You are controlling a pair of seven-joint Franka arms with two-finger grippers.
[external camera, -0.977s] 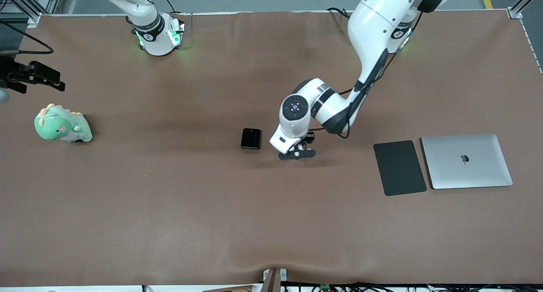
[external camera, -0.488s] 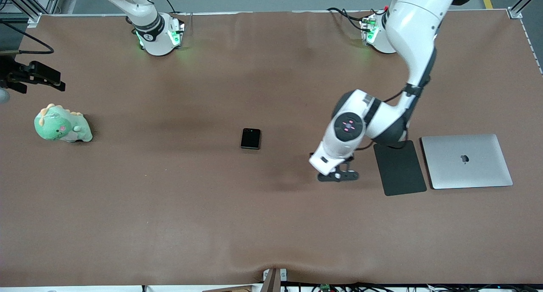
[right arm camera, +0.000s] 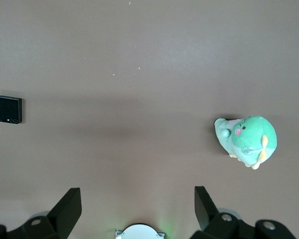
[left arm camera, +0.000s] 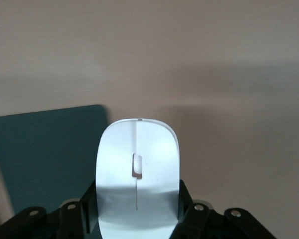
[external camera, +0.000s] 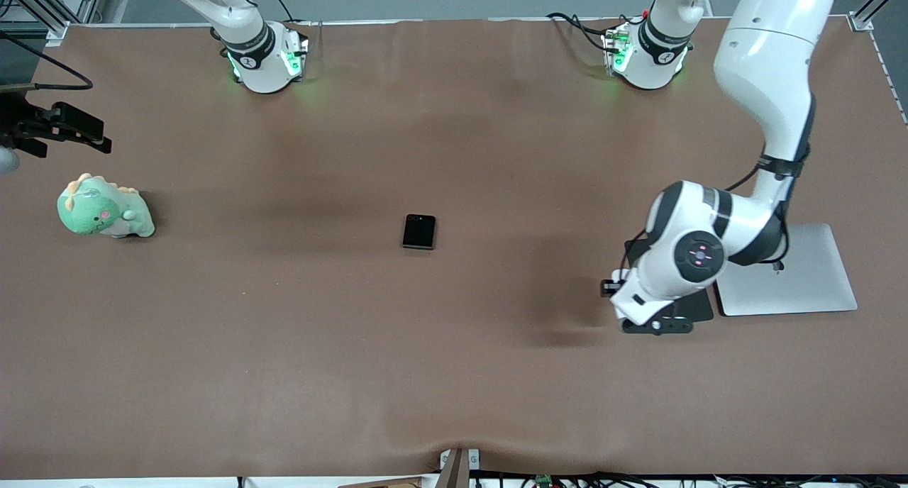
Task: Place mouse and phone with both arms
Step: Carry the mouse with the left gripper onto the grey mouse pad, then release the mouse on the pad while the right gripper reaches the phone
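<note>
The white mouse hangs beside the dark grey pad point(external camera: 699, 306) point(left arm camera: 50, 154), so my left gripper needs to move the mouse about 11 cm across, over the pad, and lower it about 8 cm before opening.
My left gripper point(left arm camera: 138, 201) is shut on the white oval mouse point(left arm camera: 157, 149), one finger against each side. In the front view this gripper point(external camera: 654, 323) hides part of the dark grey pad point(external camera: 701, 309), and the wrist hides the mouse. The pad also shows in the left wrist view point(left arm camera: 45, 159), beside the mouse. The black folded phone point(external camera: 419, 231) lies flat mid-table and shows small in the right wrist view point(right arm camera: 9, 109). My right gripper point(right arm camera: 137, 199) is open and empty, held high over its own base.
A closed silver laptop point(external camera: 816, 282) lies beside the pad at the left arm's end. A green plush dinosaur point(external camera: 104, 211) sits at the right arm's end and shows in the right wrist view point(right arm camera: 246, 139). My open right gripper juts in above it in the front view.
The left arm has carried the mouse from beside the phone toward its own end of the table, to beside the pad. The phone and the right arm have not moved.
</note>
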